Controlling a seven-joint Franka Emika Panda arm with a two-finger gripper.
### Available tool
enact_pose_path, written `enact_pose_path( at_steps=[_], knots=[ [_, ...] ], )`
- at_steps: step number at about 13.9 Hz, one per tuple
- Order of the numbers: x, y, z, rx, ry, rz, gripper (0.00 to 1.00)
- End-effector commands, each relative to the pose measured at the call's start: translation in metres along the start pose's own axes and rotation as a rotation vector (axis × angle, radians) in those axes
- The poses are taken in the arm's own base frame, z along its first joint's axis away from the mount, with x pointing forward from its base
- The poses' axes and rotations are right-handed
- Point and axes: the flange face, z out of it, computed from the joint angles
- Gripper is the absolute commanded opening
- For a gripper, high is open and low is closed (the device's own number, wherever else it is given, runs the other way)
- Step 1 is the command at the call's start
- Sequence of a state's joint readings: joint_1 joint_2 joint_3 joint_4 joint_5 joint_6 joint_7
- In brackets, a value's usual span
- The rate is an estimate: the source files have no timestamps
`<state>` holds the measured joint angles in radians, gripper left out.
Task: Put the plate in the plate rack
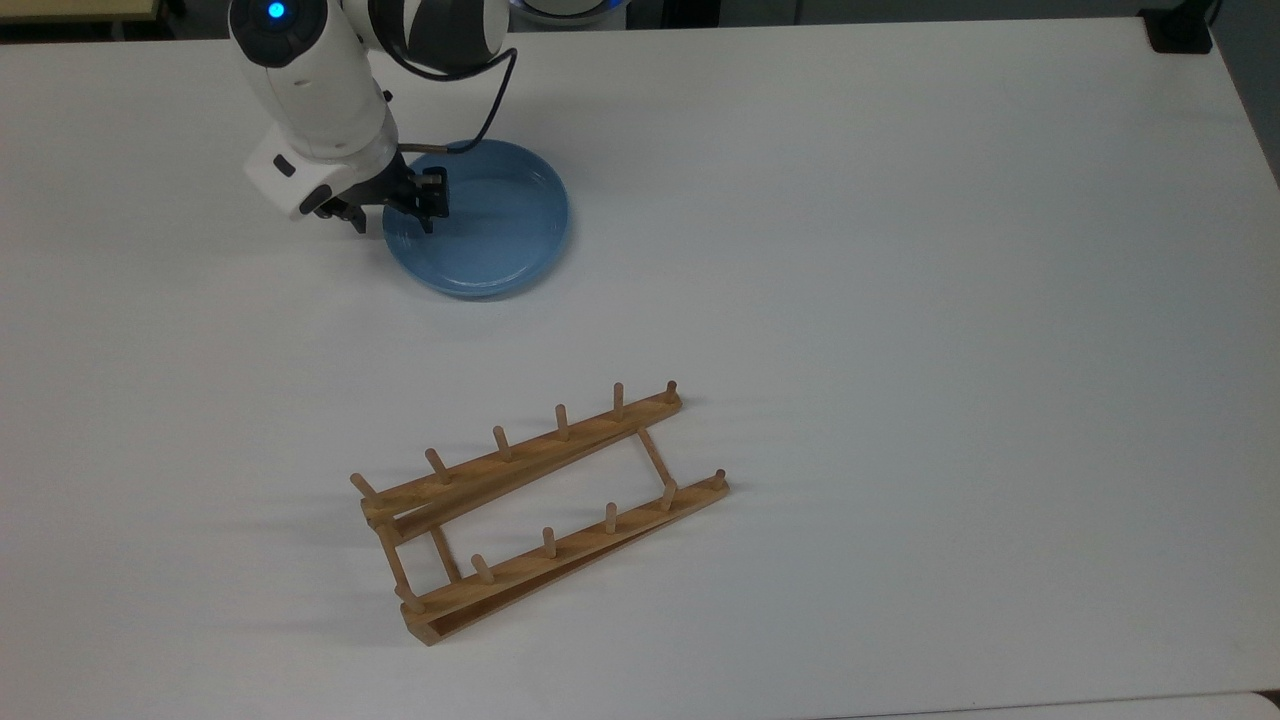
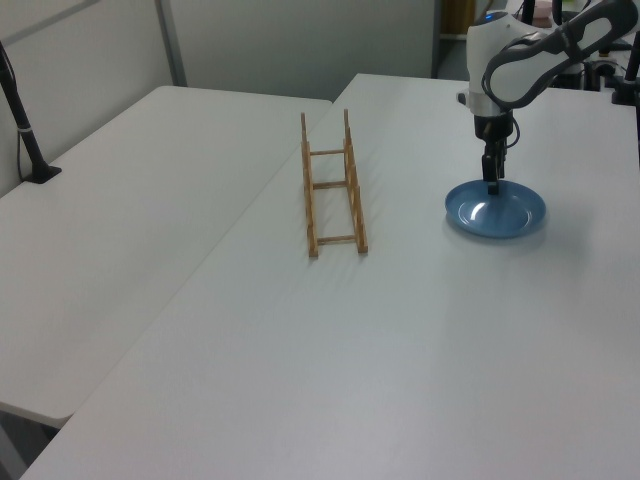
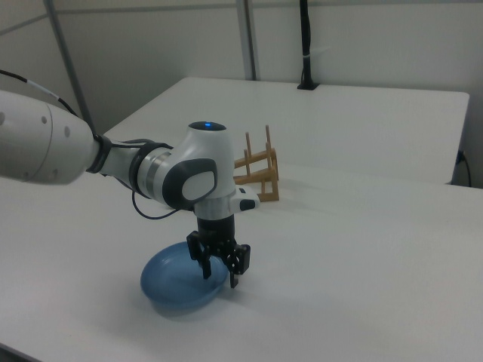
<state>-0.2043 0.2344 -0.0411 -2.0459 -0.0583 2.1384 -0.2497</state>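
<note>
I should grip the plate by its rim (image 2: 478, 185) next, so that I can stand the light-blue plate in the wooden plate rack (image 2: 333, 185).
The light-blue plate (image 1: 500, 225) lies flat on the white table, at the upper left of the top view. My gripper (image 1: 394, 216) is low over the plate's left rim in the top view, open. One finger hangs inside the plate and the other just outside the rim. The right view has the gripper (image 3: 219, 273) straddling the near right edge of the plate (image 3: 175, 285). In the left view the gripper (image 2: 491, 186) is down at the far side of the plate (image 2: 497, 211). The wooden plate rack (image 1: 540, 510) stands apart from the plate, nothing in it, also seen as rack (image 2: 333, 185) and rack (image 3: 256, 171).
A black stand base (image 1: 1180, 30) sits at the table's top right corner in the top view. On a second table beside this one, a black post (image 2: 25, 125) stands at the left view's left. Wide bare tabletop lies between plate and rack.
</note>
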Motion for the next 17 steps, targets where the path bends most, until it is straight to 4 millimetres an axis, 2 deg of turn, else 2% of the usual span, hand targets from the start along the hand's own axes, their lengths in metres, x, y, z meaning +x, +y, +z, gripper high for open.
enact_pose_path(
  at_steps=[1,2,4,5,8,12,14,16,17],
  knots=[
    [0.007,-0.002,0.010,0.018,0.030,0.051,0.57],
    [0.007,-0.003,0.010,0.036,0.039,0.064,0.42],
    [0.009,-0.004,0.004,0.040,0.050,0.066,0.01],
    [0.009,-0.004,0.000,0.041,0.055,0.063,0.00],
    [0.008,-0.009,-0.045,0.046,0.105,0.056,0.00],
    [0.014,-0.015,-0.138,0.109,0.169,0.064,0.00],
    [0.013,-0.015,-0.142,0.113,0.160,0.047,0.00],
    [0.013,-0.015,-0.133,0.116,0.144,0.046,0.00],
    [0.013,-0.016,-0.121,0.118,0.126,0.045,0.11]
  ],
)
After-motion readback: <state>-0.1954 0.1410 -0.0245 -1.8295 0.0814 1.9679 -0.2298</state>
